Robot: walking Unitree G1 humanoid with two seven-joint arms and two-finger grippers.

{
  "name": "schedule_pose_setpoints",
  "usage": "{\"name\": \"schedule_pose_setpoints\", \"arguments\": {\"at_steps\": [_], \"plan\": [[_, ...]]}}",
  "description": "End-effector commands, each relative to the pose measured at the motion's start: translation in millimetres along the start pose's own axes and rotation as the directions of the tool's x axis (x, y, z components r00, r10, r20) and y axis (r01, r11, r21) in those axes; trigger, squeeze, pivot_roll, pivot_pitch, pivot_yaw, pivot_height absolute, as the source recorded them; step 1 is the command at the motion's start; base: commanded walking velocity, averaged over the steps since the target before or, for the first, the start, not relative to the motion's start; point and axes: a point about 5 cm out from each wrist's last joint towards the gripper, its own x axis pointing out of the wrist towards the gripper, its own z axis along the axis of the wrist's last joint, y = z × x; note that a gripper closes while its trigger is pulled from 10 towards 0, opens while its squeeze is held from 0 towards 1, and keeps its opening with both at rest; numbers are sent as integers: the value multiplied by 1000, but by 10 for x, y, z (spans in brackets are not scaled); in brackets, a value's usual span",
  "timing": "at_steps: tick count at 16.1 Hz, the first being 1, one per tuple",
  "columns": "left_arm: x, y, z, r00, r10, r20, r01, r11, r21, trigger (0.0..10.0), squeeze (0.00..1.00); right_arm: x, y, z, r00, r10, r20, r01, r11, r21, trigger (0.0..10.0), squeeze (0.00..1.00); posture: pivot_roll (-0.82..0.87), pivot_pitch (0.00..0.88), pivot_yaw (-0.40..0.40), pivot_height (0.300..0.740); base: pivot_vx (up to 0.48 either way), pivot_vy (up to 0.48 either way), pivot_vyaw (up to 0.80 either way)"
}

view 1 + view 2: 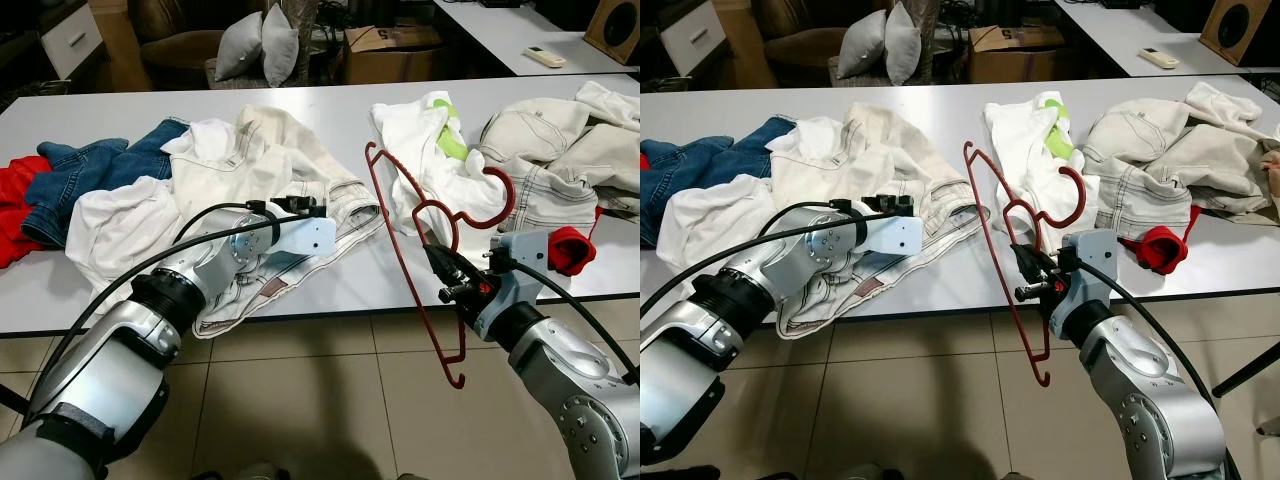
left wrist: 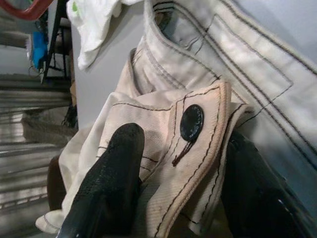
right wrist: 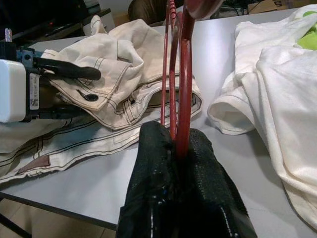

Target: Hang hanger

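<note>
I should next pick up the trousers with my left gripper by that stitched edge [image 2: 202, 161], because the buttoned edge of the waistband [image 2: 198, 124] stands up while the trouser legs lie slack.
My right gripper [image 1: 441, 263] is shut on a red wire hanger [image 3: 184, 74] just off the table's near edge. The hanger stands tilted, its hook [image 1: 510, 200] over a white shirt [image 1: 425, 150] and its lower end hanging past the edge toward the floor. My left gripper [image 1: 297, 207] reaches over cream trousers [image 1: 300, 160] in the middle of the table. Its fingers [image 2: 111, 173] stand open on either side of the buttoned waistband [image 2: 198, 124].
The long white table [image 1: 330, 105] also carries blue jeans [image 1: 90, 170], a red cloth [image 1: 15, 200] at far left, more cream garments [image 1: 560, 150] at right and a small red item [image 1: 570, 248]. Tiled floor lies below; cushions [image 1: 260, 45] and a cardboard box [image 1: 390, 55] sit behind.
</note>
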Motion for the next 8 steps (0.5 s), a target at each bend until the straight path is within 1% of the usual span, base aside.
{"name": "schedule_pose_setpoints", "arguments": {"at_steps": [1,3,5,6,7,8], "plan": [[-24,92,-36,999,32,-10,-32,999,-11,0,0,-17,-1,8,1000,-4,11,4,1000,-2,10000,0,-68,0,42,740,0,0,0],[-28,117,-5,999,38,25,-38,999,-25,0,0,-17,-6,5,1000,-5,11,5,1000,-1,10000,0,-65,0,40,740,0,0,0],[-31,113,80,995,37,96,-31,997,-70,0,0,-21,-4,0,1000,2,8,-2,1000,-1,10000,0,-62,0,39,740,0,0,0],[-30,113,89,994,40,104,-32,996,-77,0,0,-29,1,3,1000,9,10,-9,1000,-1,10000,0,-62,0,39,740,0,0,0],[-30,121,99,992,48,114,-37,994,-98,0,0,-61,11,20,999,34,15,-34,999,-7,10000,0,-61,0,37,740,0,0,0],[-32,148,86,991,67,113,-52,990,-131,0,0,-145,38,52,995,93,25,-93,996,-10,10000,0,-62,0,38,740,0,0,0]]}}
